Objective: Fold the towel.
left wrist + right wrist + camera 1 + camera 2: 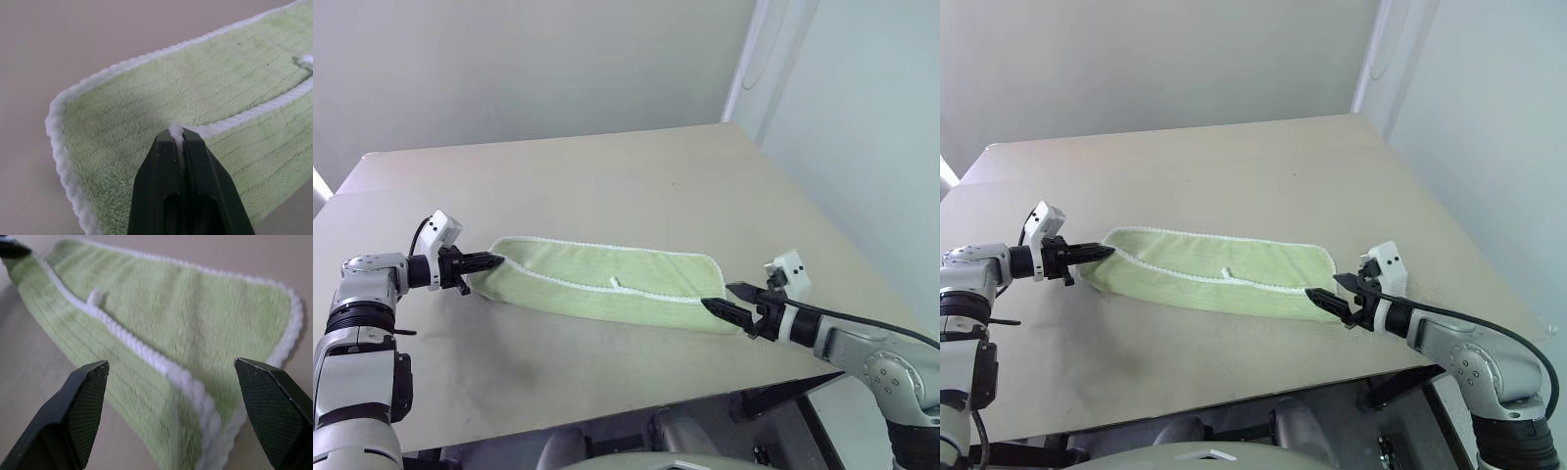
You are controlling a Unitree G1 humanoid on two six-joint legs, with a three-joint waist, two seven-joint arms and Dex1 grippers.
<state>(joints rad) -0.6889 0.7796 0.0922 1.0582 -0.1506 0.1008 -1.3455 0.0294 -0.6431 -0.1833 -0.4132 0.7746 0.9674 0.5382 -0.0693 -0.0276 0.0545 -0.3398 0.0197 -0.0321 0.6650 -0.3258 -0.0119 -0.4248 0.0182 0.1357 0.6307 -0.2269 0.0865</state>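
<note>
My right gripper should next take the towel (607, 281) by its white-edged flap corner (703, 300) and pick that up to fold the towel. The corner stands up between my fingers while the layer beneath lies flat.
The towel (607, 281), light lime-green with white stitched edging, lies folded lengthwise across the table (607, 186). A small white tag loop (615, 284) sticks out near the middle of its upper layer's edge. My left gripper (492, 260) is shut on the white edging at the towel's left end; the left wrist view shows the edging (177, 135) pinched between the fingertips. My right gripper (722, 301) stands open at the towel's right end, one fingertip (88, 382) on each side of the near corner (205, 416), nothing gripped.
The beige table's front edge (636, 397) runs just below both arms, and its right edge (832, 235) lies close beyond my right arm. A pale wall (529, 59) stands behind the table.
</note>
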